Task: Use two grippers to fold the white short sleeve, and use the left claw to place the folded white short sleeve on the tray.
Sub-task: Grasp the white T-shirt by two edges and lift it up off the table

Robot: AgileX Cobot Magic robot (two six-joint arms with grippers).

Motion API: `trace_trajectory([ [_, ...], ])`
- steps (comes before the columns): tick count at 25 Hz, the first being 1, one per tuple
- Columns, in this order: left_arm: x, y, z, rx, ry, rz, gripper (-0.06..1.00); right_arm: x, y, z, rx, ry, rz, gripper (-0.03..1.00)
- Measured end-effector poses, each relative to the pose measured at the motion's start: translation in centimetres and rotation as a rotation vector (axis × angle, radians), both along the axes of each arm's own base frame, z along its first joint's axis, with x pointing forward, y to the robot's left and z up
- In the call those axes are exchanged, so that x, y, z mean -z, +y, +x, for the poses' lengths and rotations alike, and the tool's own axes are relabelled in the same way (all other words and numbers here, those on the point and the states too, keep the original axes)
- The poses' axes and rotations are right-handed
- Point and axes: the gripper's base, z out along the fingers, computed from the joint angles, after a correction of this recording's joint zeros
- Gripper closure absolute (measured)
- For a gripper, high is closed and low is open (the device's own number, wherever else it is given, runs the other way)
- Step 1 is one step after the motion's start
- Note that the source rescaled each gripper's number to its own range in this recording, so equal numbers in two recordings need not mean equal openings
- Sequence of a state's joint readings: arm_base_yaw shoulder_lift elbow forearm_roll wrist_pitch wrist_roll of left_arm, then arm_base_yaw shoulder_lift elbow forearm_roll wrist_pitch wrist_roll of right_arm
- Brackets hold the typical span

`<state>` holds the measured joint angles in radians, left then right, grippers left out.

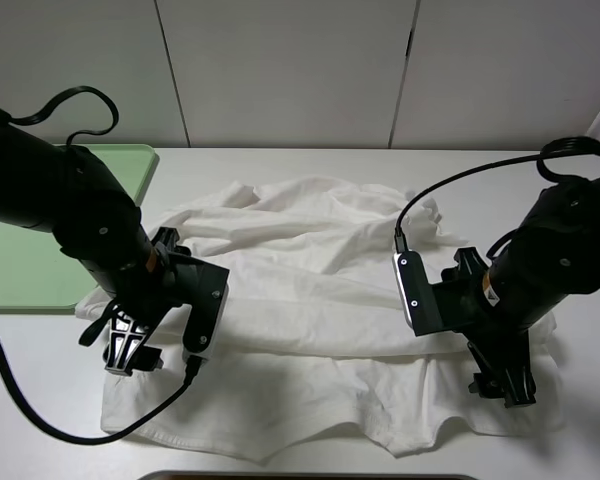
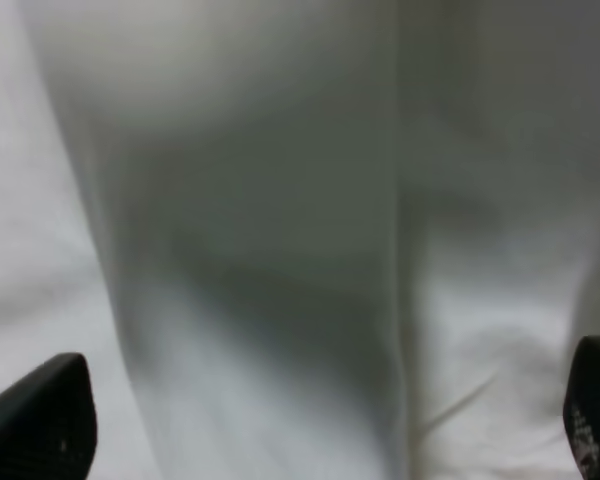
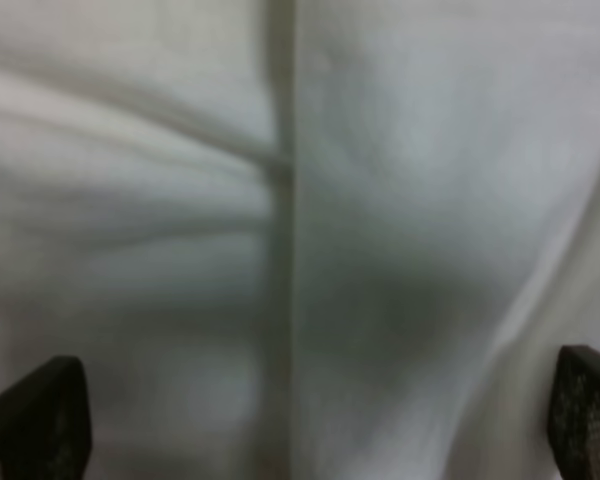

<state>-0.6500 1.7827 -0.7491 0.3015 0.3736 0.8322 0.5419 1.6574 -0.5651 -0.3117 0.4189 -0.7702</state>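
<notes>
My left gripper closes next, since its fingers stand level with the cloth around the fold in the left wrist view. Closing now would catch the white short sleeve.
The white short sleeve [image 1: 310,300] lies spread and wrinkled across the middle of the table. My left gripper [image 1: 130,355] points down over the shirt's front left part. In the left wrist view the gripper [image 2: 320,430] is open, its fingertips [image 2: 40,420] wide apart, with cloth [image 2: 280,250] close below. My right gripper [image 1: 505,385] points down over the shirt's front right part. In the right wrist view it [image 3: 310,420] is open too, above a seam in the cloth [image 3: 280,200]. The pale green tray [image 1: 20,270] lies at the far left, partly hidden by my left arm.
The white table [image 1: 310,165] runs back to a pale panelled wall. A dark edge [image 1: 310,477] shows at the very front of the table. Black cables loop from both arms.
</notes>
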Motion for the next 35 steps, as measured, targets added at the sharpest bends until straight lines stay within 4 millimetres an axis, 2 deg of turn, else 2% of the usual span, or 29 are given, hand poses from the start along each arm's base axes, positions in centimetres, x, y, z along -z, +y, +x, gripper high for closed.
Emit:
trace_trajectory([
  [10, -0.03, -0.19, 0.16, 0.004, -0.018, -0.021, 0.04, 0.66, -0.01, 0.03, -0.009, 0.018, -0.015, -0.01],
  [12, -0.03, -0.19, 0.16, 0.004, -0.018, -0.021, 0.05, 0.68, 0.00, 0.03, 0.006, 0.018, -0.012, 0.08],
  [15, -0.03, -0.20, 0.16, 0.004, -0.018, -0.021, 0.13, 0.68, 0.01, 0.04, 0.021, 0.017, -0.008, 0.33],
  [16, -0.03, -0.20, 0.16, 0.004, -0.018, -0.021, 0.15, 0.68, 0.01, 0.04, 0.021, 0.017, -0.008, 0.33],
  [17, -0.03, -0.20, 0.16, 0.004, -0.018, -0.021, 0.18, 0.68, 0.01, 0.04, 0.022, 0.017, -0.008, 0.39],
  [19, -0.03, -0.20, 0.16, 0.004, -0.018, -0.021, 0.22, 0.68, 0.01, 0.05, 0.022, 0.016, -0.007, 0.53],
  [20, -0.03, -0.20, 0.16, 0.004, -0.018, -0.021, 0.25, 0.68, 0.04, 0.08, 0.026, 0.012, -0.003, 0.65],
  [27, -0.02, -0.15, 0.12, 0.003, -0.014, -0.016, 0.55, 0.67, 0.09, 0.12, 0.048, 0.007, 0.006, 0.95],
  [29, -0.01, -0.10, 0.08, 0.002, -0.009, -0.011, 0.67, 0.67, 0.09, 0.12, 0.050, 0.006, 0.007, 0.97],
  [30, -0.01, -0.09, 0.08, 0.002, -0.009, -0.010, 0.77, 0.67, 0.09, 0.13, 0.053, 0.006, 0.008, 0.97],
  [32, -0.01, -0.09, 0.08, 0.002, -0.009, -0.010, 0.87, 0.67, 0.09, 0.13, 0.053, 0.006, 0.008, 0.97],
  [35, -0.01, -0.09, 0.08, 0.002, -0.009, -0.010, 0.93, 0.67, 0.09, 0.13, 0.053, 0.006, 0.008, 0.97],
])
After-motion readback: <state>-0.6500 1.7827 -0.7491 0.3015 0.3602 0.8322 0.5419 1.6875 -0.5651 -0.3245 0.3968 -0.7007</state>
